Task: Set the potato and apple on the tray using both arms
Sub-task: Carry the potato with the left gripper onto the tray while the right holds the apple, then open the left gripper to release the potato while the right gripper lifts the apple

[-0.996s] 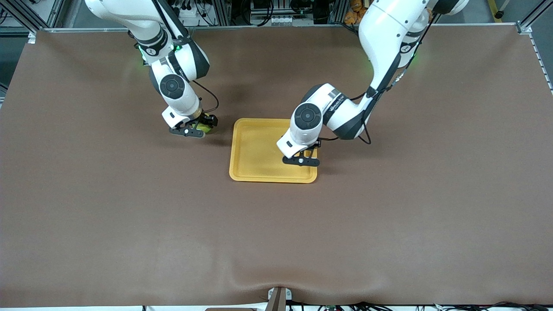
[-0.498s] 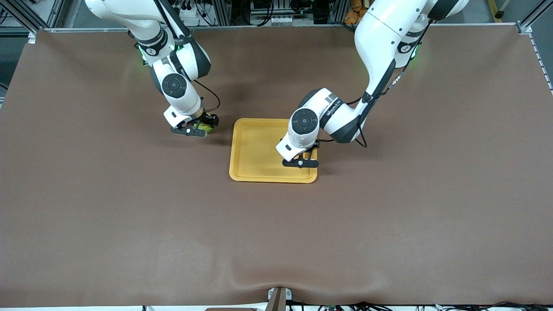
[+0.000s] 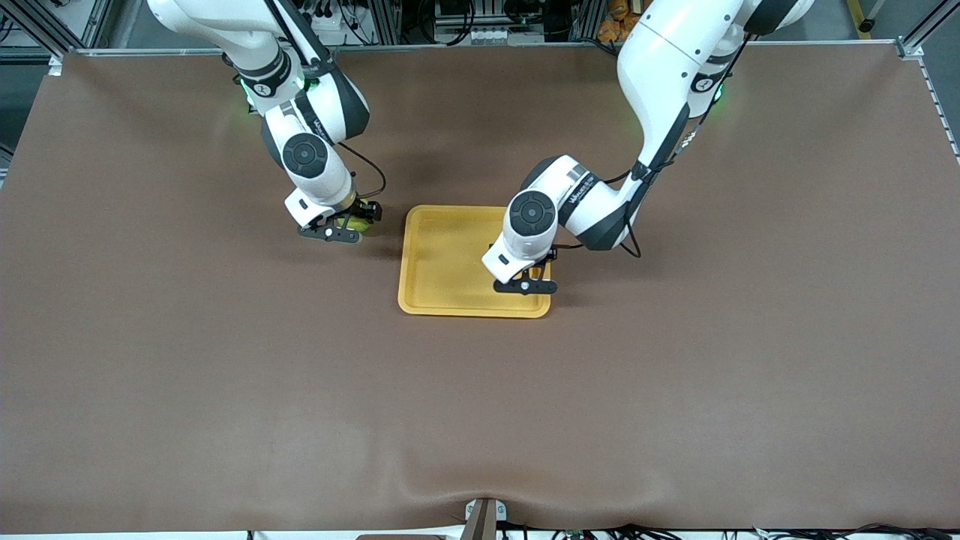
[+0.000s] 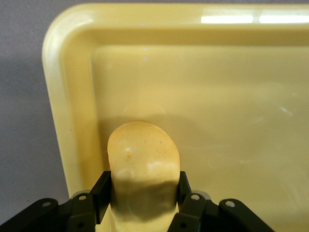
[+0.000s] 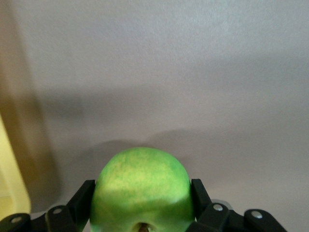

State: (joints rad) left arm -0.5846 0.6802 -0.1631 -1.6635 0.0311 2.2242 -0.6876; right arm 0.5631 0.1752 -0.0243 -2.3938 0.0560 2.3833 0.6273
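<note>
The potato (image 4: 142, 150) sits inside the tray rim in the left wrist view and would rest there, so it is time for my left gripper to open.
The yellow-orange tray (image 3: 442, 262) lies mid-table. My left gripper (image 3: 527, 283) is low over the tray's corner toward the left arm's end, shut on the lumpy yellow potato (image 4: 142, 150); the pads press both its sides, next to the rim (image 4: 67, 96). I cannot tell whether the potato touches the tray floor. In the front view the hand hides most of it. My right gripper (image 3: 346, 226) is just above the brown table beside the tray, toward the right arm's end, shut on the green apple (image 5: 142, 179), which shows as a green patch (image 3: 358, 223) between the fingers.
Brown cloth covers the whole table (image 3: 675, 390). A corner of the tray (image 5: 9, 188) shows at the edge of the right wrist view. Black cables hang by both wrists.
The right gripper's fingers have stayed closed on the apple and its hand has shifted slightly. The left hand has drifted a little nearer the front camera over the tray with the potato.
</note>
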